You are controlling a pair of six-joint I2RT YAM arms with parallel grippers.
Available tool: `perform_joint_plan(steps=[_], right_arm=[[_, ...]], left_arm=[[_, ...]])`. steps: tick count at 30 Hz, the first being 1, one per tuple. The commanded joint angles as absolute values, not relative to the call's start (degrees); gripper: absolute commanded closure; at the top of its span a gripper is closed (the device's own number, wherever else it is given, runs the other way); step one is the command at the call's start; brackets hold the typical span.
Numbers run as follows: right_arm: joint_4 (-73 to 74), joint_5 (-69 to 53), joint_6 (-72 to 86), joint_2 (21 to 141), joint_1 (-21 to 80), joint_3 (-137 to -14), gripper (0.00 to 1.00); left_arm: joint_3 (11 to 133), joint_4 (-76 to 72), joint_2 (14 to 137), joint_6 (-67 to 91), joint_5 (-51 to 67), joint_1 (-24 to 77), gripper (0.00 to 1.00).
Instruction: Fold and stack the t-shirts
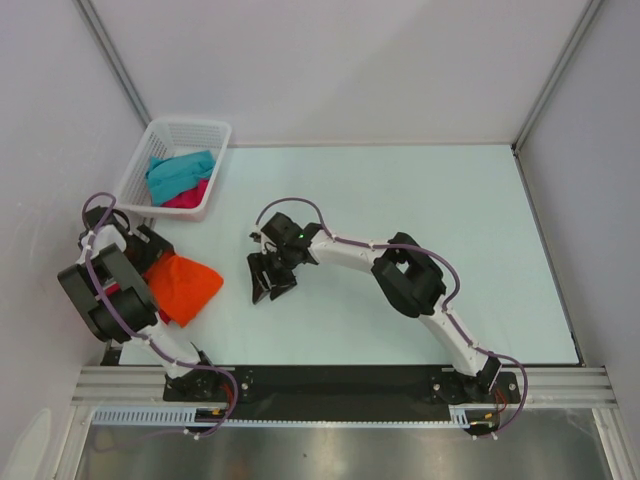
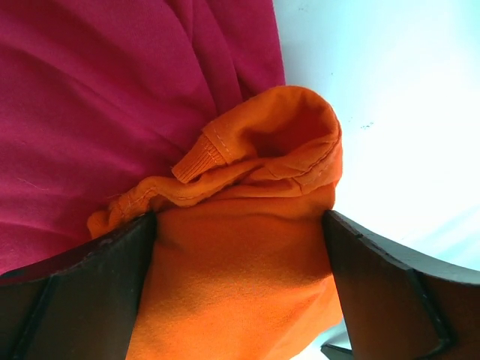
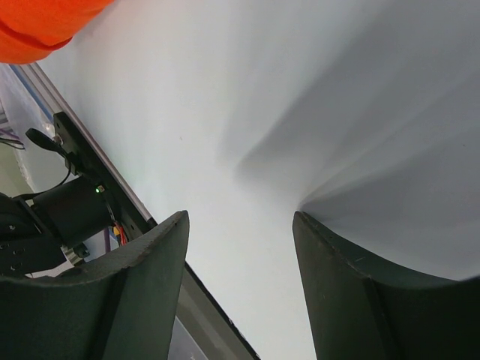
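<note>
The orange t-shirt's cloth fills the gap between both fingers, so it is time for my left gripper to close now, which would catch the t-shirt.
A bright orange t-shirt (image 1: 188, 285) lies bunched at the table's left, by my left arm. My left gripper (image 1: 150, 252) is down on it with its jaws wide open. In the left wrist view the orange t-shirt (image 2: 247, 270) fills the gap of the left gripper (image 2: 240, 219) and touches both fingers. A crimson t-shirt (image 2: 90, 112) lies beside and under it. My right gripper (image 1: 270, 288) hovers open over bare table to the right of the orange shirt. In its own view the right gripper (image 3: 240, 219) holds nothing, and the orange t-shirt (image 3: 37, 30) shows at the top left corner.
A white lattice basket (image 1: 190, 126) stands at the back left, holding a teal t-shirt (image 1: 180, 172) and a pink t-shirt (image 1: 192, 196). The pale table (image 1: 420, 220) stretches right. The black rail (image 3: 97, 176) of the near edge shows in the right wrist view.
</note>
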State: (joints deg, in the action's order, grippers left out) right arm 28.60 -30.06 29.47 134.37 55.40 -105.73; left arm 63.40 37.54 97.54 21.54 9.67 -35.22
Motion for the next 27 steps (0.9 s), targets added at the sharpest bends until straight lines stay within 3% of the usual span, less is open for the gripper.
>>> perform_joint_plan(steps=[1,5,7,9,16,27], right_arm=[[31.9,-27.0,27.9,133.0,54.9,-103.5,0.36],[31.9,-26.7,28.0,132.7,54.6,-103.4,0.37],[31.9,-26.5,28.0,132.4,54.3,-102.9,0.38],[31.9,-26.0,27.9,131.7,54.1,-102.0,0.38],[31.9,-25.3,27.4,129.6,53.6,-99.4,0.38],[32.1,-25.1,27.2,128.7,53.6,-99.3,0.39]], left_arm=[[61.6,36.9,97.6,23.4,15.1,-35.1,0.07],[61.1,36.2,96.8,23.6,16.6,-35.4,0.25],[60.5,35.6,96.3,24.2,17.5,-35.9,0.75],[59.9,35.2,96.2,24.4,18.2,-36.5,1.00],[59.3,35.0,94.1,25.6,17.8,-36.8,1.00],[64.2,39.6,86.4,26.5,3.8,-36.8,1.00]])
